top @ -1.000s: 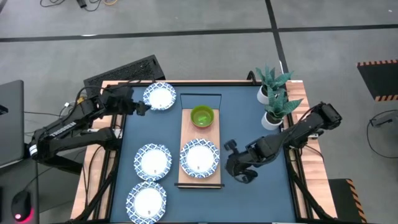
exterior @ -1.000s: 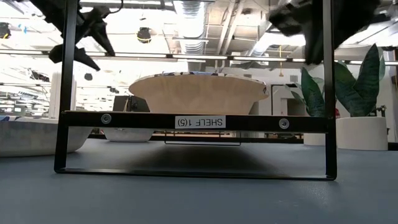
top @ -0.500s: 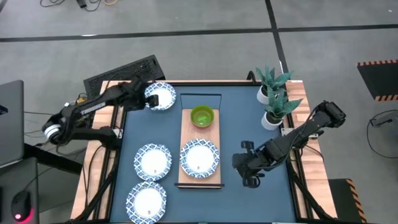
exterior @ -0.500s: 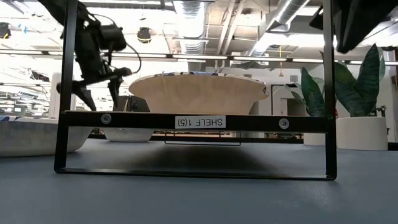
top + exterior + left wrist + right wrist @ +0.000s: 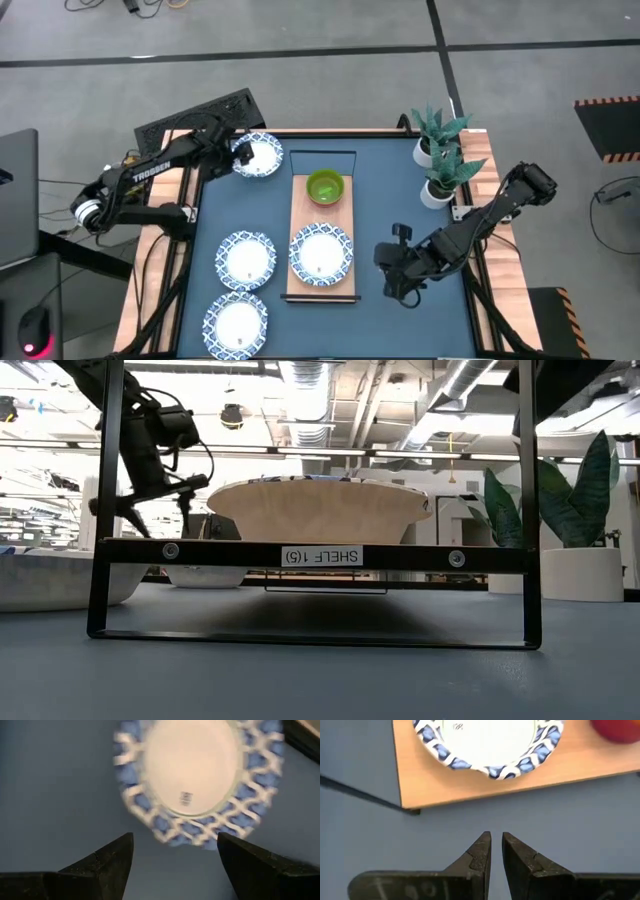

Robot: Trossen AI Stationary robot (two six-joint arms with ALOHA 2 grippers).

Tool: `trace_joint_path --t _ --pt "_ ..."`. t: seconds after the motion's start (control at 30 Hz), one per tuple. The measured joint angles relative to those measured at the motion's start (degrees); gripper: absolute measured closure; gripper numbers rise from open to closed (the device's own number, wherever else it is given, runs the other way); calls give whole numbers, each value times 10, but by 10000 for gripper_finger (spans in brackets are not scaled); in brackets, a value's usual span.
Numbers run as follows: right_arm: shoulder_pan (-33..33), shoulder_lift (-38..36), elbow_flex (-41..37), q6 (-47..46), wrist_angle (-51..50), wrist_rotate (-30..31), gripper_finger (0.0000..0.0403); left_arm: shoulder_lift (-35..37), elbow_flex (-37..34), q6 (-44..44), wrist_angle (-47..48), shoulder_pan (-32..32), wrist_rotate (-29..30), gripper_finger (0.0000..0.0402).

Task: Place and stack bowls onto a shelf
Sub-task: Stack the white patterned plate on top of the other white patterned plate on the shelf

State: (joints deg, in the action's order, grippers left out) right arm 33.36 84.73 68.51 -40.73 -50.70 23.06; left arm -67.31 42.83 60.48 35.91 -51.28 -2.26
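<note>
I should grab the lone dish by its blue patterned rim with my left gripper next, to stack it onto the dish on the shelf.
The shelf is a light wooden board on a black frame in the middle of the table. On it stand a green bowl and a blue-rimmed white dish. Three more such dishes rest on the tabletop: at the far left and two at the near left. My left gripper hovers open just above the left rim of the far-left dish, without touching it. My right gripper hangs slightly open over bare tabletop right of the shelf, nothing between its fingers.
Two plants in white pots stand at the table's far right. A red rounded thing shows on the board at the edge of the right wrist view. Bare blue tabletop lies between the shelf and the plants.
My left gripper has swung over the table toward the far-left dish, sinking and rolling as it went; it stays open. My right gripper has drifted a little toward the table's right edge, away from the shelf, and has rolled about its own axis.
</note>
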Motion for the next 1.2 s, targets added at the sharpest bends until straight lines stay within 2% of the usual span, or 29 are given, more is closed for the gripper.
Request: trace_joint_path --t 0.23,0.33,0.47,0.6,0.77,0.93,1.2 --pt "0 0 0 1 1 24 330 0 -2 62 2 0 -1 129" --pt "0 0 0 2 1 32 330 0 -27 95 -8 0 -9 129" --pt "0 0 0 4 0 44 330 0 -87 153 -103 0 -48 129" --pt "0 0 0 7 -3 46 330 0 -127 203 -212 0 -49 129" --pt "-1 0 0 8 -3 51 330 -3 -133 216 -207 -2 -31 134" --pt "-1 0 0 8 -3 53 330 -3 -133 217 -197 -2 1 178" --pt "-1 0 0 7 -3 54 330 -3 -133 200 -198 -2 22 308"
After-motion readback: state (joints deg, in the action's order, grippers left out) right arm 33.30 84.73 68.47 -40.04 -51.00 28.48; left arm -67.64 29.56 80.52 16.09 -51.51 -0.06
